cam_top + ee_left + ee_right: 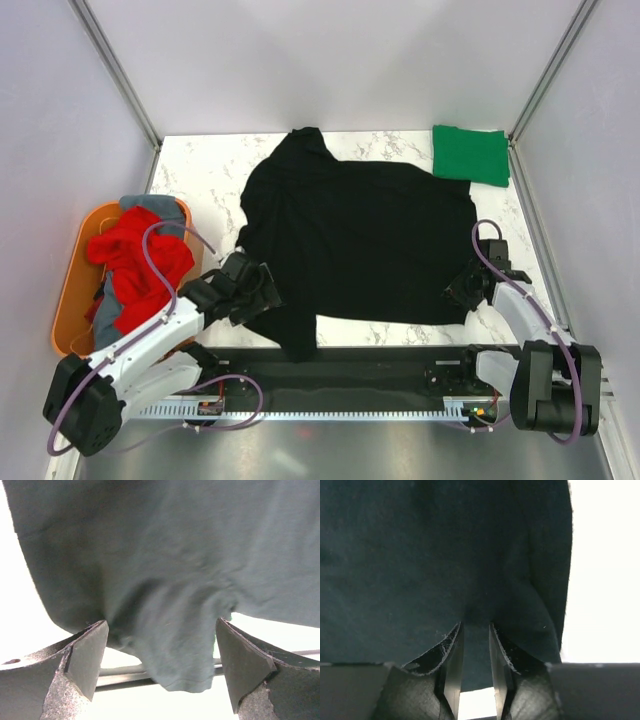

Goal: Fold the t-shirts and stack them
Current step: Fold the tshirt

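Note:
The left gripper grabs the black t-shirt [360, 240] by its hanging near sleeve next, matching the right gripper's corner, to fold the t-shirt's near side inward.
The black t-shirt [360, 240] lies spread flat across the middle of the table. My left gripper [250, 290] is open at its near left corner. In the left wrist view [161, 630] the jaws stand wide apart with a hanging sleeve [185, 650] between them, untouched. My right gripper [462, 293] is at the shirt's near right corner. In the right wrist view [476, 627] it is shut over the black cloth [420, 555]. The bright green t-shirt [471, 154] lies folded at the far right corner. The red t-shirt [135, 262] and grey t-shirt [150, 205] lie bunched in the tub.
An orange plastic tub [70, 290] stands off the table's left edge. White walls with metal posts enclose the marble table [200, 170] at the back and sides. A dark rail [350, 385] runs along the near edge between the arm bases.

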Robot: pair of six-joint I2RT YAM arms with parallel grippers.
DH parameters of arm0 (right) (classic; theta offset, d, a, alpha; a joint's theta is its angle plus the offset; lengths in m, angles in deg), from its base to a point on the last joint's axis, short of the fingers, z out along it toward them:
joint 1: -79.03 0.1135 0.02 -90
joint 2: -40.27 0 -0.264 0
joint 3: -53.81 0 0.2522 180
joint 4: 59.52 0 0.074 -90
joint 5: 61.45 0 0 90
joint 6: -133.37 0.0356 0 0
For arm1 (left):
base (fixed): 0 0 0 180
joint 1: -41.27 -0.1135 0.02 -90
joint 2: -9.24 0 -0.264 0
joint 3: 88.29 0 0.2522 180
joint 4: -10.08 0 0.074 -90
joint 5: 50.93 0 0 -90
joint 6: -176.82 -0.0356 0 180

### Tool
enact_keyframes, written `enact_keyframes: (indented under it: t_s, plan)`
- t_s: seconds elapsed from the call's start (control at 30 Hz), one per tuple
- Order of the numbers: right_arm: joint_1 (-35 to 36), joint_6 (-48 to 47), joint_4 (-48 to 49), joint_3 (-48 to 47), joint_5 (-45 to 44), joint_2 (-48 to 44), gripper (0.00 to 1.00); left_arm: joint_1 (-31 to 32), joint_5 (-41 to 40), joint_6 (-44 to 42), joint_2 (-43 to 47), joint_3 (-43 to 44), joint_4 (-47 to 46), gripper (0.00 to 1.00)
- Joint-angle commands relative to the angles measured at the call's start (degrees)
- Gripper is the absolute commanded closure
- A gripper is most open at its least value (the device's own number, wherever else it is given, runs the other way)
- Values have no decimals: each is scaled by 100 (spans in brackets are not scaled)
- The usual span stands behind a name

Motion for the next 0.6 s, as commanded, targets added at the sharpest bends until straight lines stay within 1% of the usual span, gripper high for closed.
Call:
enact_keyframes:
  t_s: [0.0,0.1,0.17,0.2,0.27,0.3,0.33,0.37,0.4,0.43,0.47,0.5,0.53,0.57]
  plan:
    - [11,69,610,-61,-141,333,66,30,-470,607,306,-233,452,4]
    - [11,-106,690,-517,-378,930,63,30,-672,617,131,-260,304,3]
    - [11,-220,699,-956,-440,1431,52,4,-909,485,-123,-146,171,2]
    - [11,-308,707,-1106,-440,1581,45,-31,-971,258,-499,63,101,0]
    - [11,-396,707,-1607,-440,2036,42,-364,-954,-94,-966,319,-224,0]
    - [11,-475,716,-1774,-440,2187,39,-548,-884,-478,-1447,573,-381,0]
    - [11,-511,716,-2124,-440,2502,37,-1002,-527,-691,-1774,714,-635,0]
    - [11,-572,664,-2327,-579,2671,36,-1225,-376,-876,-2064,890,-699,0]
    - [29,-668,541,-2573,-694,2838,34,-1410,-278,-1208,-2345,1344,-717,1]
    - [55,-817,340,-3158,-904,2978,33,-1664,-225,-1360,-2879,1601,-699,2]
    - [99,-897,-62,-3434,-1228,3137,32,-1753,-190,-1474,-3058,1856,-525,3]
    - [134,-967,-214,-3654,-1762,3121,30,-1832,-189,-1597,-3191,2294,-410,3]
    - [134,-1011,-320,-3883,-2054,2938,27,-1938,-216,-1625,-3201,2446,-313,3]
    - [134,-1021,-417,-3902,-2292,2788,24,-1956,-233,-1634,-3114,2526,-243,3]
